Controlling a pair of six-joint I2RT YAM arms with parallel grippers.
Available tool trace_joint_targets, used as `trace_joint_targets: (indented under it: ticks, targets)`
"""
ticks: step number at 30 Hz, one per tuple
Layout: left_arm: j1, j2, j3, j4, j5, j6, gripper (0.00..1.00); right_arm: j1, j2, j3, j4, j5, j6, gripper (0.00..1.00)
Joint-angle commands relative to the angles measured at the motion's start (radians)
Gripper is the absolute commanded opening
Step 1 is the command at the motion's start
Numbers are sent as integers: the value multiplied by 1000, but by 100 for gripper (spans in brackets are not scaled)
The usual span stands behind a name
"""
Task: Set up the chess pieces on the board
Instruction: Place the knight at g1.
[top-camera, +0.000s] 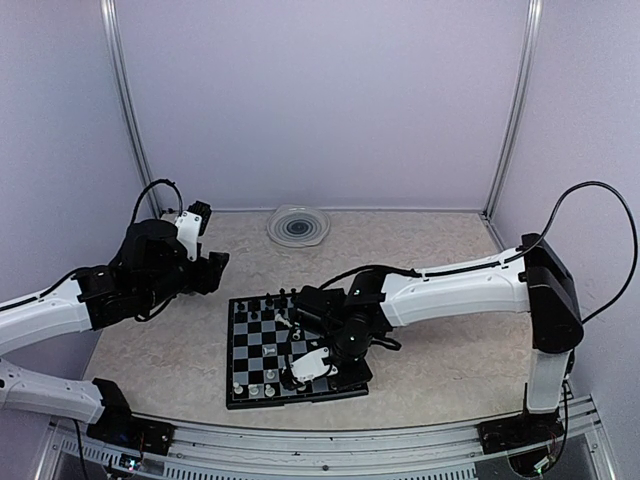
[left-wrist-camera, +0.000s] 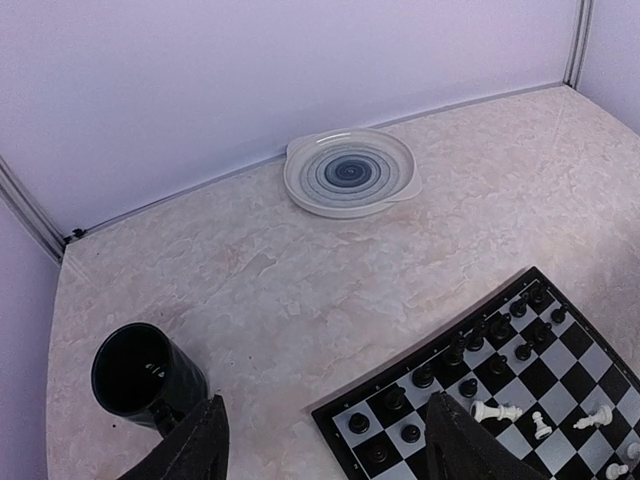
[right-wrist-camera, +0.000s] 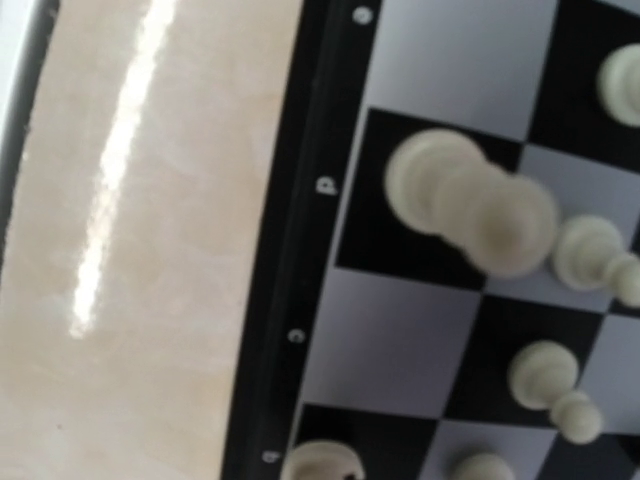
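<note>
The robot's right gripper is ready to open, because the white piece in the gripper stands low over a dark square by the black border.
The chequered board (top-camera: 255, 345) lies in front of the arms. Black pieces (left-wrist-camera: 455, 355) stand along its far rows. Three white pieces (left-wrist-camera: 497, 410) lie toppled near mid-board. Several white pieces (top-camera: 255, 388) stand on its near rows. My right gripper (top-camera: 298, 372) is low over the near rows. Its wrist view shows upright white pieces (right-wrist-camera: 470, 205) and the board's black border (right-wrist-camera: 290, 300) from very close, with none of its fingers in sight. My left gripper (left-wrist-camera: 327, 400) is open and empty, raised over the table left of the board (left-wrist-camera: 560, 400); it also shows in the top view (top-camera: 215, 268).
A black cup (left-wrist-camera: 140, 375) stands on the table just left of my left gripper. A round clear ridged plate (top-camera: 298, 225) sits by the back wall, also in the left wrist view (left-wrist-camera: 350, 172). The enclosure walls close in the table on three sides.
</note>
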Motion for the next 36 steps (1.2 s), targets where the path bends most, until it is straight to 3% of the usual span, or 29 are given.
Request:
trace_joint_targets:
  ticks: [1,13,27,33,36]
  targets:
    - [1,8,32,-5,6,-9,66,12,21,-14,-7,-2,-16,0]
    - [1,23,36,-10,25,-9,66,12,13,-16,20,11,-9,15]
    - [-6,29,39,-16,38,-10,66,12,11,-10,27,14,7,17]
    - [-12,25,40,-18,30,-9,66,4,-38,69,-6,-30,25,30]
    - [-12,23,40,-18,28,-14,66,-39,-29,153,-36,-39,52,32]
